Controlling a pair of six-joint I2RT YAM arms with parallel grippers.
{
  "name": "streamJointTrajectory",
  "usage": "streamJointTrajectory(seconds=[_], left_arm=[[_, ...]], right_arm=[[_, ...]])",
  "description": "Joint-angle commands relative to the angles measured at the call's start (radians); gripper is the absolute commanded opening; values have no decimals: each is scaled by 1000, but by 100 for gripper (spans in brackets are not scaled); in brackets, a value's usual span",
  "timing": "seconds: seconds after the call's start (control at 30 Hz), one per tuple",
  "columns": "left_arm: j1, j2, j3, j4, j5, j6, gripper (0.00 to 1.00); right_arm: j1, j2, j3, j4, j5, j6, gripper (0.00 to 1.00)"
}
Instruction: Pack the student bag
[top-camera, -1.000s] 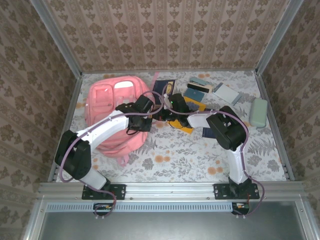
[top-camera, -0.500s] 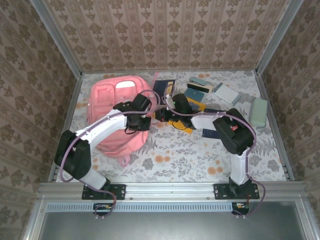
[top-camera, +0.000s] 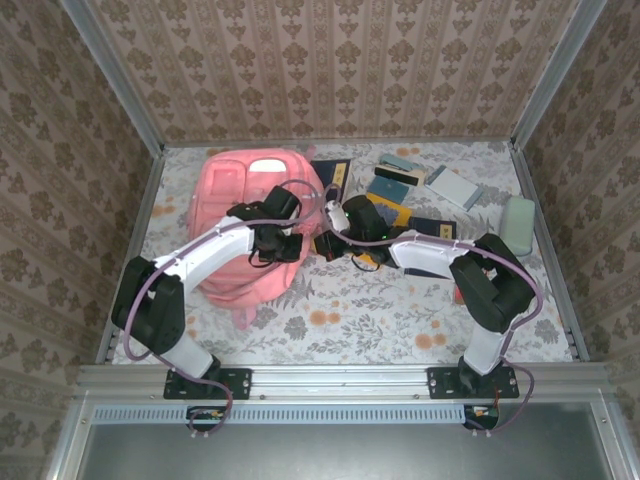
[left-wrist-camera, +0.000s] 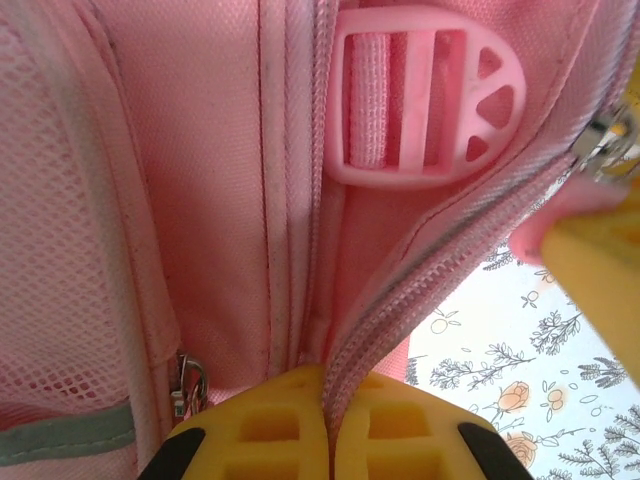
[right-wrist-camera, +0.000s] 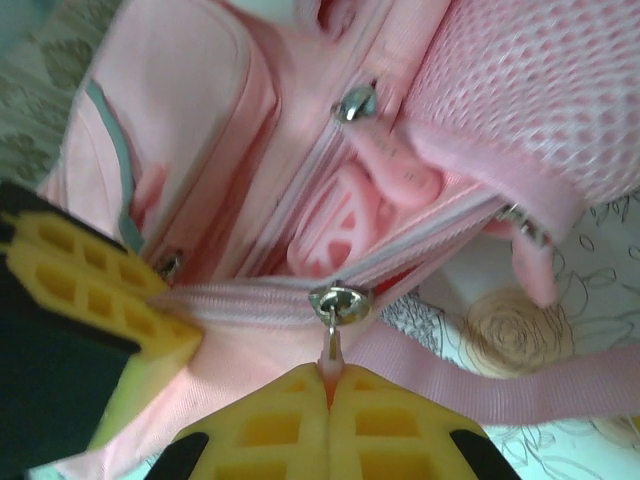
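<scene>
The pink zipper tape (left-wrist-camera: 440, 250) is sewn along the bag's edge and would settle there, so my left gripper should open now.
The student bag (top-camera: 235, 190), a big pink backpack, lies at the back left of the table. My left gripper (top-camera: 300, 240) sits at the bag's right edge. In the left wrist view it (left-wrist-camera: 325, 385) is shut on the pink zipper tape (left-wrist-camera: 440, 250), below a pink strap buckle (left-wrist-camera: 420, 100). My right gripper (top-camera: 325, 238) meets it from the right. Seen from the right wrist, it (right-wrist-camera: 328, 375) is shut on the pink zipper pull hanging from the silver slider (right-wrist-camera: 340, 300). The left gripper's yellow finger (right-wrist-camera: 110, 300) pinches the same zipper line to the left.
Behind and right of the bag lie a dark notebook (top-camera: 330, 172), blue books (top-camera: 390, 180), a white booklet (top-camera: 455, 187) and a pale green case (top-camera: 517, 222). Patterned walls close the table on three sides. A pink strap (right-wrist-camera: 520, 385) runs across the floral cloth.
The bag has shifted and turned a little to the right. The right arm's elbow has swung out to the right and toward the near edge. Both grippers stay shut.
</scene>
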Motion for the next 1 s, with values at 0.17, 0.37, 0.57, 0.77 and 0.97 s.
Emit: streamJointTrajectory(seconds=[0.17, 0.37, 0.57, 0.77, 0.97], left_arm=[[28, -1, 44, 89, -19, -32, 0], [30, -20, 30, 107, -2, -50, 18], [83, -118, -48, 123, 33, -108, 49], [134, -200, -128, 149, 83, -169, 47], [137, -225, -236, 256, 138, -274, 47]], right_arm=[[64, -71, 19, -167, 21, -136, 0], [98, -40, 26, -140, 28, -95, 0], [97, -18, 25, -117, 25, -71, 0], [96, 12, 38, -84, -14, -20, 0], [99, 22, 18, -48, -19, 1, 0]])
